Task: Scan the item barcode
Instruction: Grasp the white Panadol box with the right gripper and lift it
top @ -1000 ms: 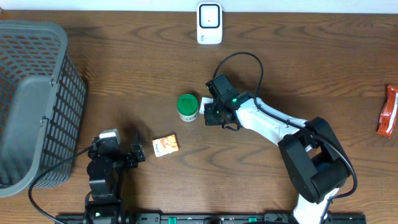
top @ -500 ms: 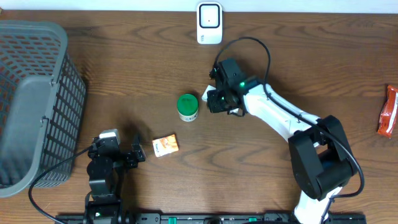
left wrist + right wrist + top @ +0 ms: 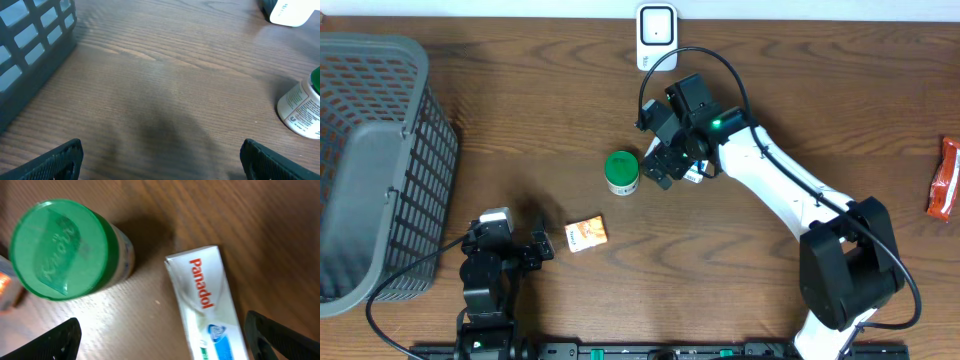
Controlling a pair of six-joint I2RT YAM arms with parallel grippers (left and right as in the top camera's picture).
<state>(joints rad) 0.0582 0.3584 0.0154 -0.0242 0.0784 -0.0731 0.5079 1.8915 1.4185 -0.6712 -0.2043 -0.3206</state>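
My right gripper grabs the Panadol box by its long sides next, since the box's ends and broad sides stay free to scan.
A white Panadol box (image 3: 209, 305) lies flat on the wooden table, just right of a green-lidded jar (image 3: 62, 247). My right gripper (image 3: 167, 345) hangs open above the box, one finger on each side and touching nothing. In the overhead view the right gripper (image 3: 662, 145) covers most of the box (image 3: 693, 176), between the jar (image 3: 622, 172) and the white barcode scanner (image 3: 656, 37) at the far edge. My left gripper (image 3: 162, 162) is open and empty over bare wood near the front edge (image 3: 507, 240).
A grey mesh basket (image 3: 375, 150) fills the left side and shows in the left wrist view (image 3: 30, 45). A small orange box (image 3: 585, 233) lies by the left arm. A red packet (image 3: 945, 180) sits at the right edge.
The right gripper went from shut to open, letting the Panadol box rest on the table, and it rose and shifted toward the scanner. The left arm has not moved.
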